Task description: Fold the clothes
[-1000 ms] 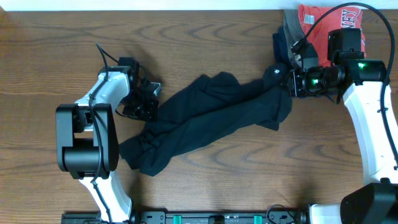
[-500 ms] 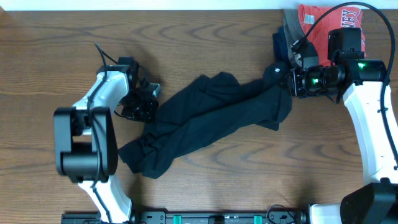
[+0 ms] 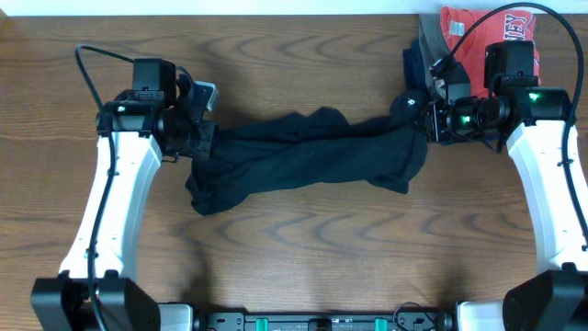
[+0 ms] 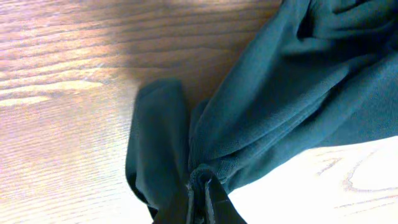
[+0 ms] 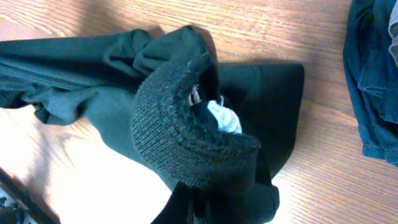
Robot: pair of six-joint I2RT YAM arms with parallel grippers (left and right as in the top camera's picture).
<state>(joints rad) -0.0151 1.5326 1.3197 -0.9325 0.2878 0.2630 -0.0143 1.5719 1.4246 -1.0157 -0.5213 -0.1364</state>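
Observation:
The lower folds of the dark teal garment are lying on the wooden tabletop, below the collar in my fingers. My right gripper needs to let go of the garment.
The clothes, a dark teal long-sleeved garment, hang bunched and stretched between both arms across the table's middle. My left gripper is shut on its left end; the left wrist view shows a pinched fold of cloth in the jaws of that gripper. My right gripper is shut on the right end, on the ribbed collar with a white tag showing. In the right wrist view the gripper sits under the collar, mostly hidden by cloth.
A red shirt with white lettering lies at the back right corner over grey and navy garments. The navy cloth shows at the right of the right wrist view. Brown wooden table all around.
The left arm has swung up and back, lifting the garment's left end. The cloth, slack and diagonal before, now stretches nearly level between the grippers. The right arm has held still.

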